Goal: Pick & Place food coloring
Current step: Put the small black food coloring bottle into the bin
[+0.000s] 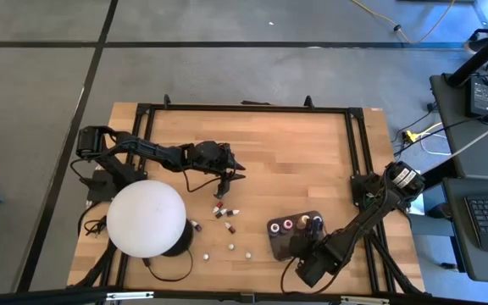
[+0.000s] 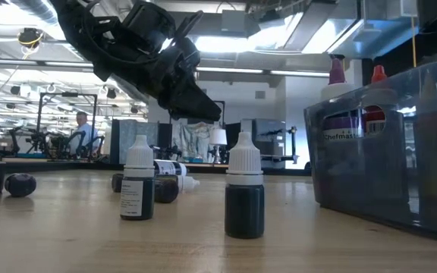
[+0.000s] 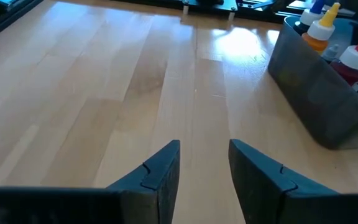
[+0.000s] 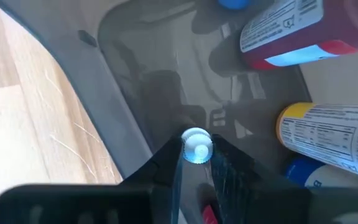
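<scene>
The small bottle's white top (image 4: pixel 197 147) is low and touches its shadow on the bottom of the tray. The bottle would stay there, so my right gripper should open.
Several tiny food coloring bottles (image 1: pixel 224 209) lie or stand on the wooden table; in the low view two dark ones with white caps stand upright (image 2: pixel 137 179), (image 2: pixel 244 196). My left gripper (image 3: pixel 204 155) hovers open over bare wood at mid-table (image 1: pixel 231 169), nothing between its fingers. My right gripper (image 4: pixel 196 163) reaches down into the dark grey tray (image 1: pixel 269 234) at the near right and is shut on a small white-topped bottle (image 4: pixel 196 146). Larger bottles with red, yellow and blue parts (image 4: pixel 328 134) are in the tray. My right gripper pinches the small bottle just under its white top (image 4: pixel 197 151) between its two fingers, coming steeply from above. The bottle stands about upright inside the tray. The fingers hide its body and whether its base rests on the tray floor.
A big white dome (image 1: pixel 146 219) stands at the near left, with loose bottles between it and the tray. The tray wall (image 3: pixel 309 93) rises to the right of the left gripper. Bare wood lies toward the far edge (image 1: pixel 295 140).
</scene>
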Controlling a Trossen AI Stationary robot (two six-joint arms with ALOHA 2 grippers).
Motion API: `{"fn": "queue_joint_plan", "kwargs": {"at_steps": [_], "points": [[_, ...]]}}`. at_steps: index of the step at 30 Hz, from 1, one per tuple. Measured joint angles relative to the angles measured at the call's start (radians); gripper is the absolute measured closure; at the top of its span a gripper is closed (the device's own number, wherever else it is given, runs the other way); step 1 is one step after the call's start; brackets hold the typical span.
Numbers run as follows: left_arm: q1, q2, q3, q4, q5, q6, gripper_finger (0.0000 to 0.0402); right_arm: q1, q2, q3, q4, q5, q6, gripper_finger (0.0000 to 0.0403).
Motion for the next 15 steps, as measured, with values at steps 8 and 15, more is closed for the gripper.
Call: {"fn": "queue_joint_plan", "kwargs": {"at_steps": [8, 15], "points": [[0.000, 0.000, 0.000, 0.000, 0.000, -0.006, 0.0270, 0.012, -0.008, -0.002, -0.006, -0.001, 0.009, 0.0304], [0.000, 0.000, 0.000, 0.000, 0.000, -0.006, 0.0265, 0.012, -0.012, -0.002, -0.007, -0.001, 0.007, 0.0251]]}}
